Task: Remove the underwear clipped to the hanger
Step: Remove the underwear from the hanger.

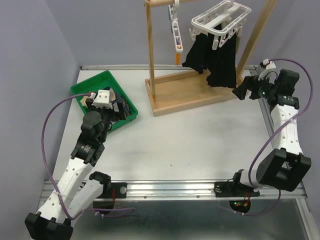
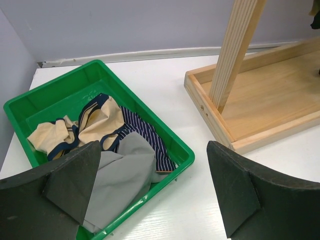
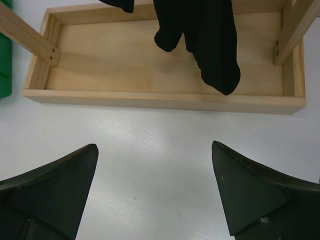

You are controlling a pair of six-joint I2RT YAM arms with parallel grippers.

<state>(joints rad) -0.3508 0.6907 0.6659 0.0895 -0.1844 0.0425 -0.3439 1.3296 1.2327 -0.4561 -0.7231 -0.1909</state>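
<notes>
The larger black underwear's lower end dangles and should stay free for my left gripper. My right gripper needs to grip the underwear's nearest side edge next.
A white clip hanger [image 1: 220,20] hangs from the wooden stand's top rail. Two black underwear pieces are clipped to it, one larger [image 1: 222,62] and one smaller [image 1: 195,52]. In the right wrist view the larger one [image 3: 210,40] dangles over the stand's base. My right gripper [image 1: 242,92] is open and empty, just right of the larger piece and low beside it [image 3: 154,147]. My left gripper [image 1: 119,112] is open and empty over the near right edge of the green tray [image 1: 90,80]. Tan [image 2: 50,135], navy striped [image 2: 147,135] and grey [image 2: 125,170] underwear lie in the tray [image 2: 150,111].
The wooden stand's base tray [image 1: 200,95] sits at the back centre, with upright posts at the left [image 1: 150,50] and right [image 1: 255,35]. A second white folded hanger with an orange tip [image 1: 175,30] hangs from the rail. Grey walls close the left and back.
</notes>
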